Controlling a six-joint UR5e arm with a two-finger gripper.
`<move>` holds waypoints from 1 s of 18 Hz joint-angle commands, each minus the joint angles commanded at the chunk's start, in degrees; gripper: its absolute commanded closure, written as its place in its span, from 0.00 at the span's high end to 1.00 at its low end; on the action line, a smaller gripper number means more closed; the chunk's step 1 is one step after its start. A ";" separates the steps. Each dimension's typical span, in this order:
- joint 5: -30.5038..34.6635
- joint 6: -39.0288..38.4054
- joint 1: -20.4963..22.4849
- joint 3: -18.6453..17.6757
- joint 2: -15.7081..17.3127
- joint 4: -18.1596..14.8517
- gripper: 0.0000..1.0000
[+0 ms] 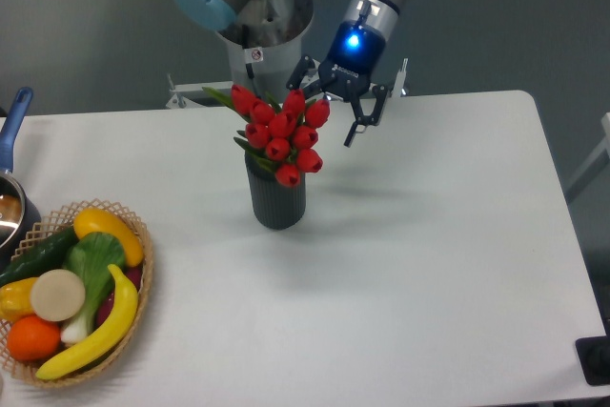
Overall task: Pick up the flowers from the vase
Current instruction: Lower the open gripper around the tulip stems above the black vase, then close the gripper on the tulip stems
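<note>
My gripper grabs the flowers (282, 132) by their stems next, to lift them out of the vase (276, 197).
The flowers (282, 132), a tight bunch of red tulip buds with green leaves, stand in the vase (276, 197), a dark grey ribbed cylinder near the middle of the white table. Their stems are hidden inside the vase. My gripper (329, 110) hangs just behind and to the right of the bunch, at the height of the top buds. Its black fingers (360, 124) are spread apart, one on each side, and hold nothing. The left finger is close to the uppermost buds; I cannot tell whether it touches them.
A woven basket (136, 285) of fruit and vegetables sits at the table's front left. A pot with a blue handle (13, 121) stands at the left edge. The arm's base (267, 26) rises behind the vase. A dark object (593, 359) sits at the far right.
</note>
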 joint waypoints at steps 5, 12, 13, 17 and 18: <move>-3.35 0.52 -0.71 0.70 -2.28 0.17 1.00; -3.52 1.32 -4.56 3.16 -7.20 0.44 1.00; -3.52 1.32 -5.18 3.34 -7.64 0.53 1.00; -3.52 1.67 -5.89 3.60 -8.00 0.53 0.81; -3.43 2.10 -5.89 3.86 -8.09 0.44 0.71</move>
